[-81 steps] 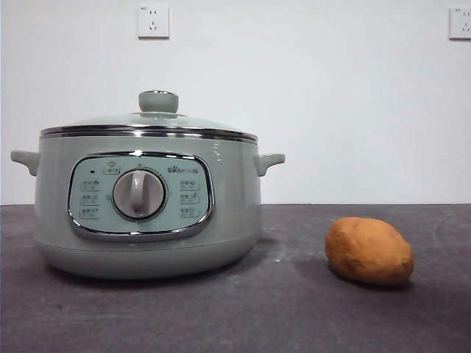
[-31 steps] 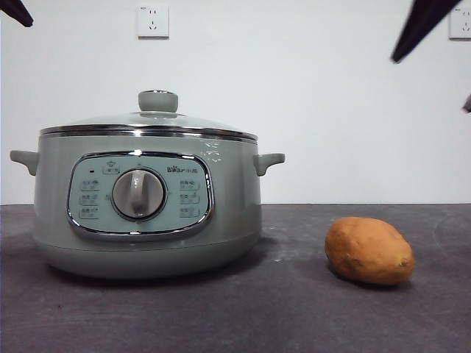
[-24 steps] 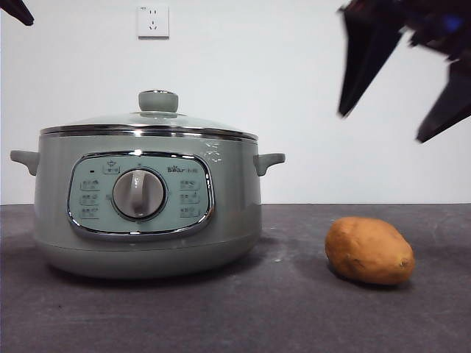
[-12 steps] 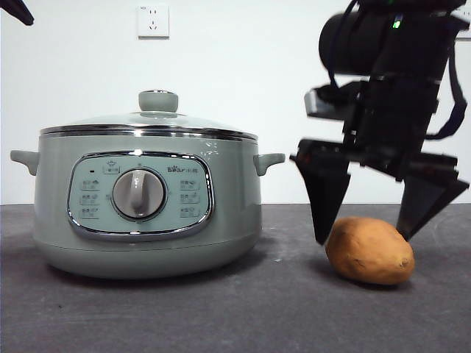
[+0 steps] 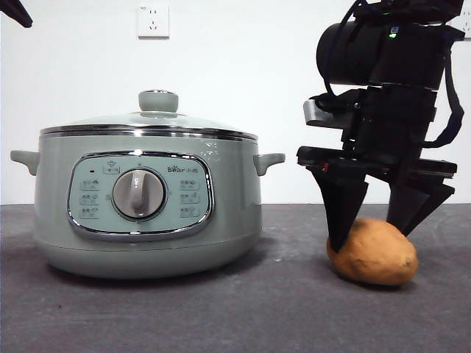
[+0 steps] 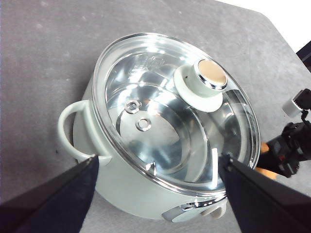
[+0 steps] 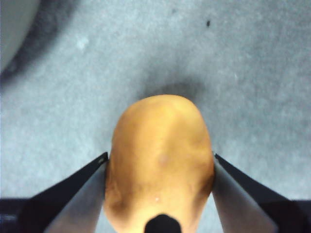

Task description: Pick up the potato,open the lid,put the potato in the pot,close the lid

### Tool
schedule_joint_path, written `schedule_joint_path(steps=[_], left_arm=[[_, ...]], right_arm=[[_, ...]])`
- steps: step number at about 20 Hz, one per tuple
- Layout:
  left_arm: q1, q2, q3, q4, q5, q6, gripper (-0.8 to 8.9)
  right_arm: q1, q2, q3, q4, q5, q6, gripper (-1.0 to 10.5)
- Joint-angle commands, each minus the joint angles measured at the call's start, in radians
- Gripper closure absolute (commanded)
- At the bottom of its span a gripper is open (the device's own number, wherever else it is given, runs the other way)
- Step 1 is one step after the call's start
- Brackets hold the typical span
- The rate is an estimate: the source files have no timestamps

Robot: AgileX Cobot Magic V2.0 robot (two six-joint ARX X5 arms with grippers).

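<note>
I will next use my left gripper to open the pot for the potato (image 5: 374, 254), and it will grab the glass lid by its knob (image 5: 158, 101).
The orange-brown potato (image 5: 374, 254) lies on the table to the right of the pot (image 5: 147, 213). My right gripper (image 5: 370, 239) has come down over it, and its jaws press on both sides of the potato (image 7: 160, 160). The glass lid (image 5: 147, 122) sits shut on the pot, with its green knob (image 5: 158, 101) on top. My left gripper (image 6: 159, 157) hangs open high above the lid (image 6: 170, 111) and the pot (image 6: 121, 194), holding nothing. In the front view it shows only as a black tip (image 5: 15, 12).
The dark grey table (image 5: 221, 316) runs back to a white wall with a socket (image 5: 153, 20). The pot's side handle (image 5: 268, 162) sticks out toward the right arm (image 5: 390, 95).
The right arm has come down from the top right onto the potato. Its jaws have closed in from a wide stance to touch the potato, which shifted slightly right.
</note>
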Motion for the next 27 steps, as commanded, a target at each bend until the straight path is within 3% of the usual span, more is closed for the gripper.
schedule_joint_path(steps=[1, 7, 16, 22, 25, 26, 27], left_arm=[[-0.014, 0.005, 0.005, 0.016, 0.008, -0.005, 4.01], [-0.167, 0.121, 0.058, 0.117, -0.011, -0.041, 4.01], [-0.440, 0.446, 0.298, 0.182, -0.372, 0.000, 4.02], [-0.504, 0.564, 0.299, 0.246, -0.499, 0.013, 4.06], [-0.510, 0.593, 0.299, 0.246, -0.501, 0.023, 4.10], [-0.512, 0.594, 0.299, 0.246, -0.506, 0.023, 4.25], [-0.518, 0.594, 0.299, 0.246, -0.525, 0.025, 5.23]], right_arm=[[0.001, -0.035, 0.002, -0.039, -0.001, 0.006, 9.5], [0.000, -0.168, 0.002, -0.137, 0.000, 0.006, 9.5], [0.000, -0.311, 0.002, -0.216, 0.002, 0.007, 9.5], [0.000, -0.336, 0.002, -0.240, 0.002, 0.013, 9.5], [0.000, -0.336, 0.002, -0.243, 0.002, 0.025, 9.5], [0.000, -0.336, 0.002, -0.243, 0.002, 0.025, 9.5], [0.000, -0.336, 0.002, -0.243, 0.002, 0.025, 9.5]])
